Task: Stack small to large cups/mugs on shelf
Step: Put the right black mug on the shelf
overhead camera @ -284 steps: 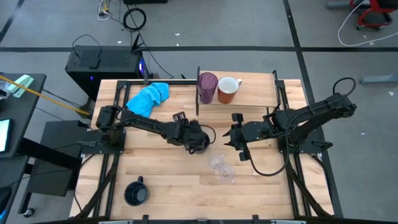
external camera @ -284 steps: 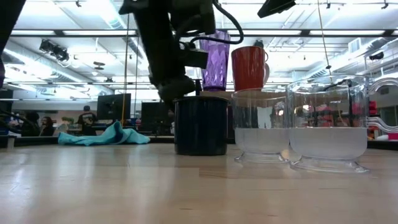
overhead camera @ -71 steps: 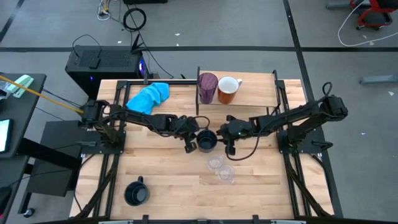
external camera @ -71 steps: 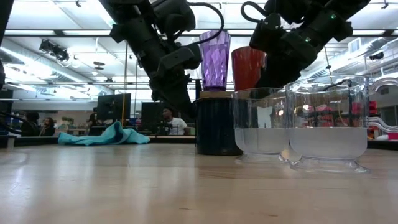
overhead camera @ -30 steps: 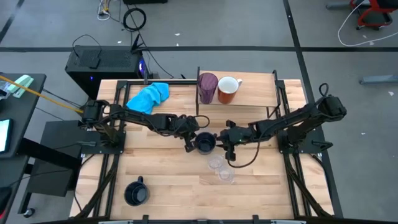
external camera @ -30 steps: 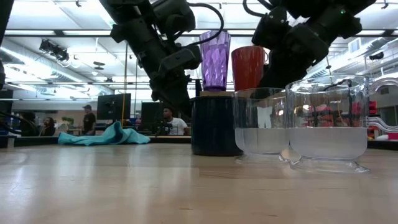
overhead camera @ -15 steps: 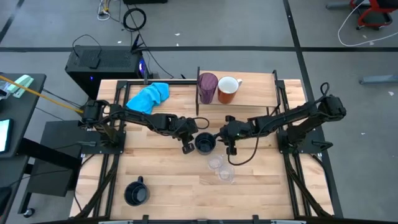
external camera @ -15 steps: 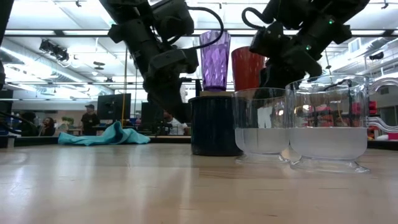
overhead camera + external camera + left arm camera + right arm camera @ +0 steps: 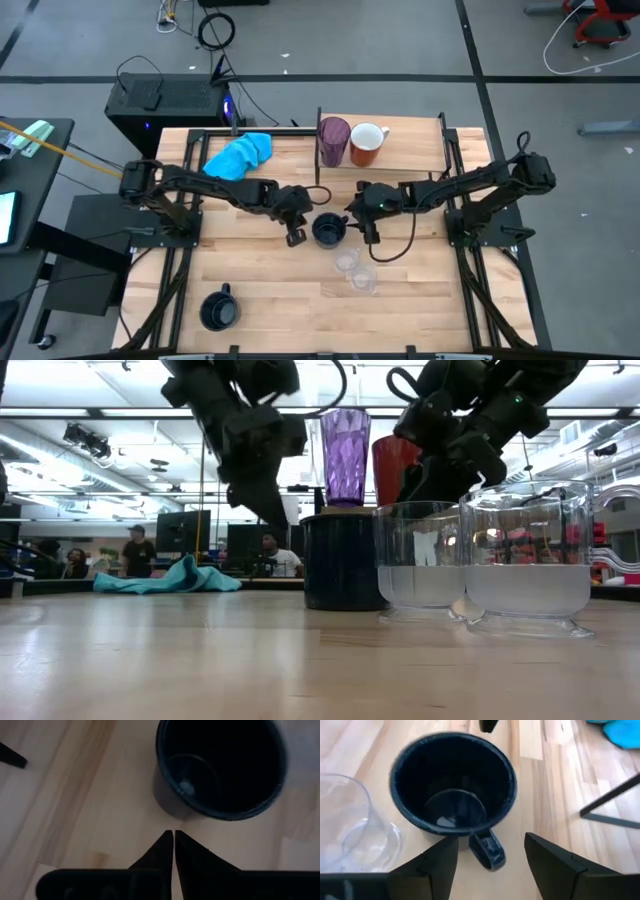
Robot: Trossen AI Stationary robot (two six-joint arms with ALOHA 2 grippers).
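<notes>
The robot's right gripper will take the black mug by its handle [image 9: 350, 221] next, and then it will set the mug on the shelf beside the orange mug [image 9: 366, 143].
A black mug [image 9: 328, 230] stands upright on the table's middle, its handle [image 9: 487, 851] toward my right gripper [image 9: 358, 224]. That gripper is open, with one finger on either side of the handle and clear of it. My left gripper [image 9: 296, 235] is shut and sits just left of the mug [image 9: 220, 765], a short gap from its wall. A purple tumbler [image 9: 333, 140] and an orange mug [image 9: 366, 143] stand on the shelf [image 9: 412, 150]. Two clear cups [image 9: 347, 262] [image 9: 362, 280] stand near the mug, and a second black mug [image 9: 218, 308] sits near left.
A blue cloth [image 9: 240, 155] lies at the far left of the table. The shelf's dark upright panels [image 9: 319, 150] [image 9: 443, 140] stand at its ends. The clear cups [image 9: 420, 565] [image 9: 527, 560] are close to the black mug's near right side.
My left gripper has drawn back from the black mug toward the table's left edge and risen a little. My right gripper has come down toward the black mug. The mug has stayed upright in place.
</notes>
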